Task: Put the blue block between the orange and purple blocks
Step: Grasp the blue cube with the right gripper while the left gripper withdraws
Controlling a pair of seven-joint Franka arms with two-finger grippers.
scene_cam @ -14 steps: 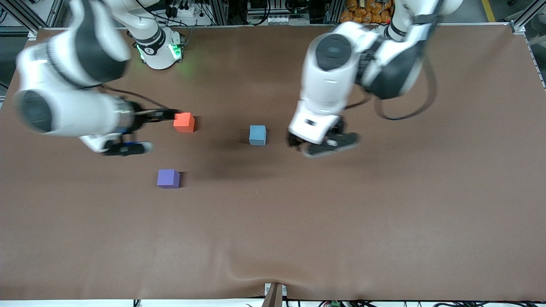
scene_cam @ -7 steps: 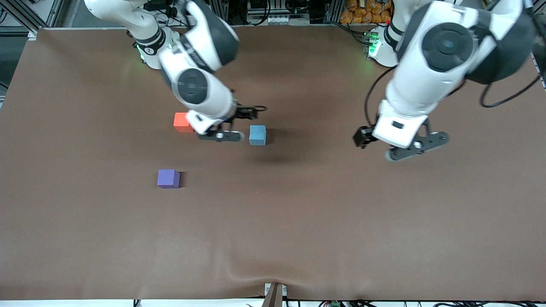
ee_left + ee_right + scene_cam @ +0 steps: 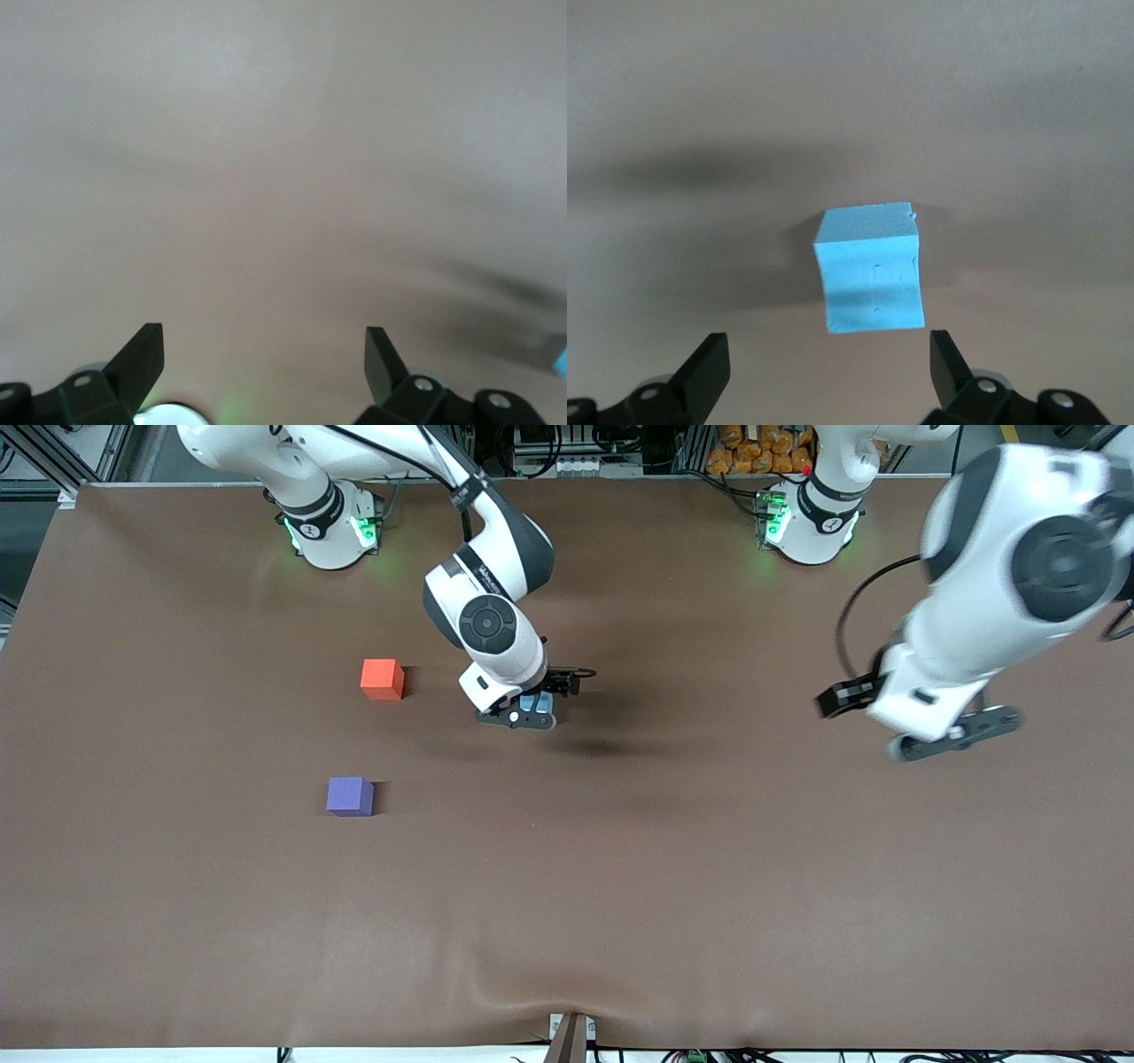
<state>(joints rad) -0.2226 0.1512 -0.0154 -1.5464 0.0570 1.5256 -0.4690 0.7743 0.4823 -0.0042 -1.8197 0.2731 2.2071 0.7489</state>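
My right fingers are still short of the blue block's near edge, so it is too early to close. The right gripper should move down about 4 cm toward the block first.
The blue block (image 3: 536, 702) sits on the brown table, mostly covered by my right gripper (image 3: 528, 714), which hangs just above it. In the right wrist view the block (image 3: 871, 270) lies just ahead of the open gripper (image 3: 828, 372), not between the fingertips (image 3: 709, 365). The orange block (image 3: 382, 678) lies toward the right arm's end. The purple block (image 3: 350, 795) is nearer the front camera than the orange one. My left gripper (image 3: 948, 737) is open and empty (image 3: 264, 363) over bare table at the left arm's end.
The brown table cloth (image 3: 620, 886) has a small wrinkle at its front edge. The arm bases (image 3: 328, 522) stand along the back edge.
My right gripper has swung from beside the orange block to over the blue block. My left arm has drawn away from the blue block toward its own end of the table.
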